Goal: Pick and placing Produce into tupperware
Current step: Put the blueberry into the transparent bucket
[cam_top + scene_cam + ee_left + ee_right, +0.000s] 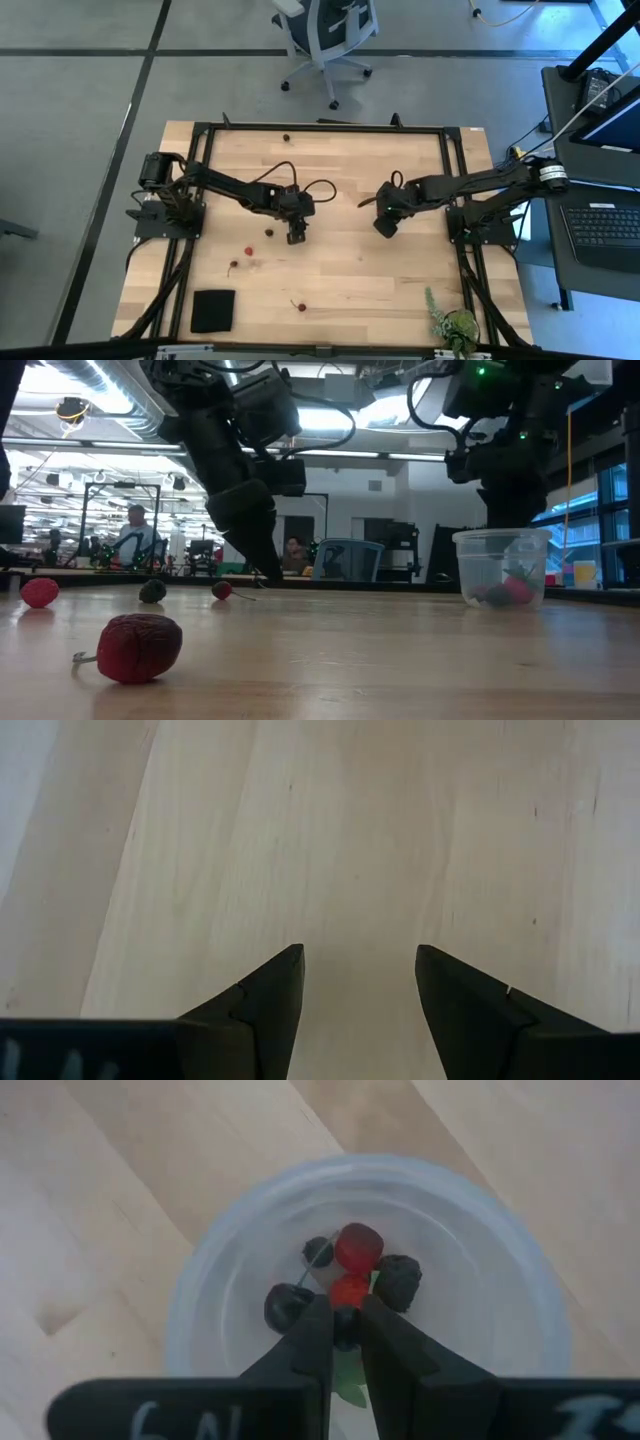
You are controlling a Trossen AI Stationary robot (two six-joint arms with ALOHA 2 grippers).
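The small dark fruit [346,1327] is inside the tub's rim [370,1168], so it would drop in. My right gripper needs to let go of the fruit.
The translucent tub [500,566] stands upright on the table with several dark and red fruits [358,1248] in it. My right gripper [345,1325] hangs straight over the tub's mouth [470,1230], shut on a small dark fruit. In the high view this gripper [385,224] covers the tub. My left gripper [360,975] is open over bare wood near the table's middle [296,236]. A dark fruit [268,232] lies just to its left. More fruits lie loose on the wood: a red one [247,250], one [232,266] and one [300,305]. My right gripper pinches a small dark fruit [345,1318] between its two fingertips. The fingers [310,1342] come from above, pointing down into the tub. The fruit sits inside the rim's circle, just above the fruits on the tub's bottom.
A flat black pad [213,310] lies near the table's near left corner, and a leafy green plant [455,326] at the near right. One dark fruit [286,138] lies by the far edge. A wrinkled red fruit [140,648] lies close to the low camera. People sit in the room beyond.
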